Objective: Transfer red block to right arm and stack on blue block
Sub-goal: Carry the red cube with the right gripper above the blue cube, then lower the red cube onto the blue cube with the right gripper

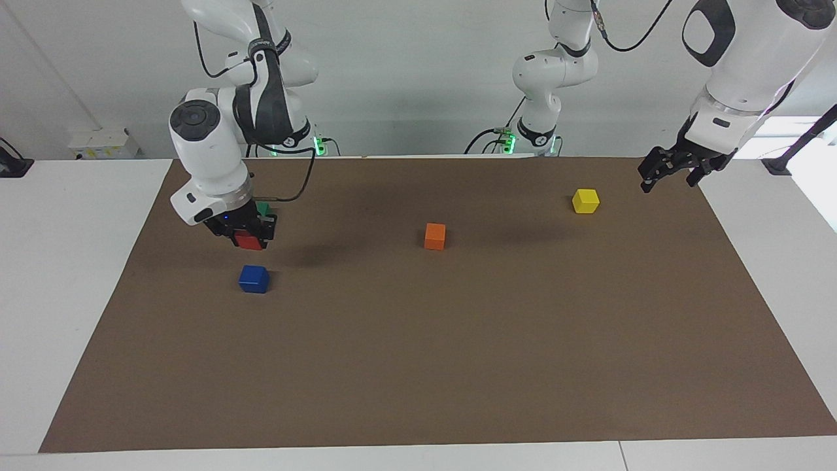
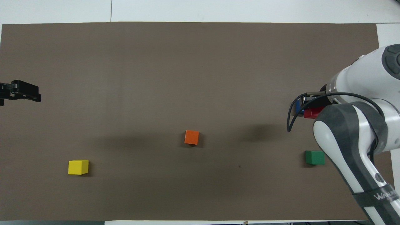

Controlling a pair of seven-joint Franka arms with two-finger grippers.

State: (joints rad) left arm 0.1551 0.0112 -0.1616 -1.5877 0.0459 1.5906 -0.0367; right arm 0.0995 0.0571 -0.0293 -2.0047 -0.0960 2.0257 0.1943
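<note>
My right gripper is holding the red block (image 2: 312, 112) beside and above the blue block (image 2: 298, 106), so it should lower the red block about 8 cm and bring it about 4 cm across, onto the blue block, before it opens.
My right gripper (image 1: 249, 239) is shut on the red block (image 1: 248, 242) and holds it in the air, just above the blue block (image 1: 254, 279), which sits on the brown mat at the right arm's end of the table. The two blocks are apart. In the overhead view the red block (image 2: 312, 112) lies right beside the blue block (image 2: 298, 106), which the right gripper (image 2: 313, 106) mostly hides. My left gripper (image 1: 672, 175) is open and empty, raised over the mat's edge at the left arm's end; it also shows in the overhead view (image 2: 19, 93).
An orange block (image 1: 435, 236) sits mid-mat. A yellow block (image 1: 585, 201) lies toward the left arm's end, near the left gripper. A green block (image 2: 315, 157) sits nearer to the robots than the blue block, beside the right arm's forearm.
</note>
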